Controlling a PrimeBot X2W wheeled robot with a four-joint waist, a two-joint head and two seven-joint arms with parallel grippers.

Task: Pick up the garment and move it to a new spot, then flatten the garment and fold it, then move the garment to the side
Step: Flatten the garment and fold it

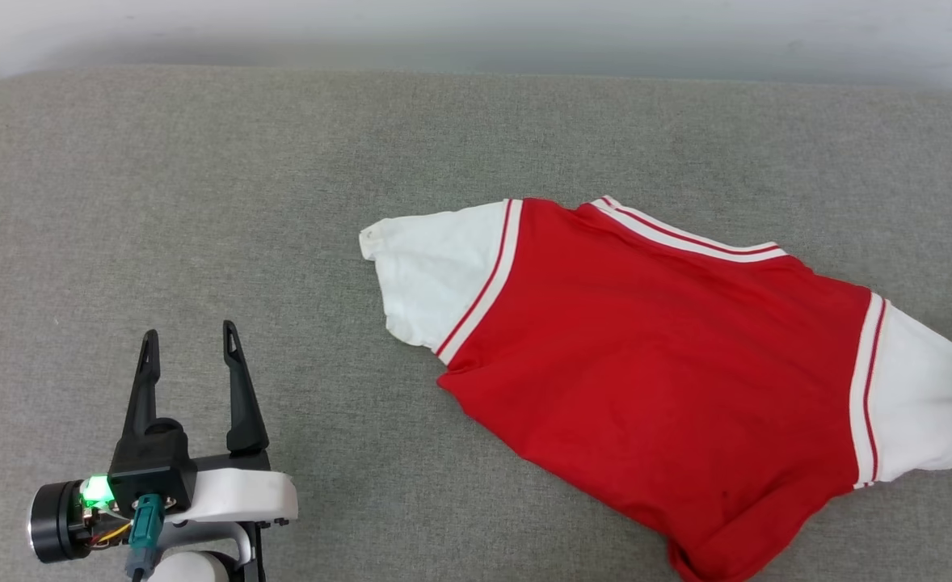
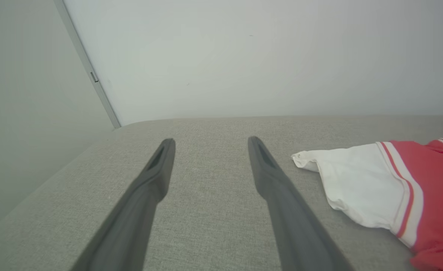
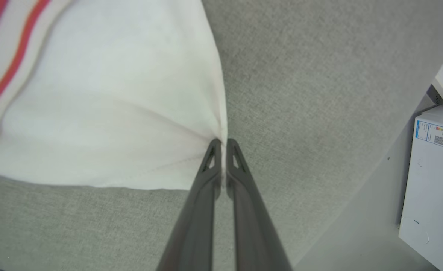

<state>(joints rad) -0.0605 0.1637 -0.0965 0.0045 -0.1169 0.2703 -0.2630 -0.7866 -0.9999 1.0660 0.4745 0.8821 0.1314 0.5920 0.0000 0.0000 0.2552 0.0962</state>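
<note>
I need to grab the garment next with my left gripper by the curled hem corner [image 1: 372,241] of its free white sleeve, because the red body [image 1: 657,369] lies flat on the padding.
The garment [image 1: 654,356], a red T-shirt with white sleeves and striped trim, lies spread on the grey padded surface [image 1: 282,178], right of centre. My right gripper [image 3: 223,142] is shut on the edge of its white right-hand sleeve [image 3: 105,113], and the cloth puckers toward the fingertips. My left gripper [image 1: 189,335] hovers open and empty at the lower left, well clear of the shirt. In the left wrist view the garment's other white sleeve [image 2: 353,180] lies to the right of that open left gripper [image 2: 210,145].
A pale wall [image 2: 244,56] runs behind the grey surface's far edge. A white box with a blue label [image 3: 430,180] stands beyond the surface's edge near my right gripper. Bare grey fabric stretches across the left half.
</note>
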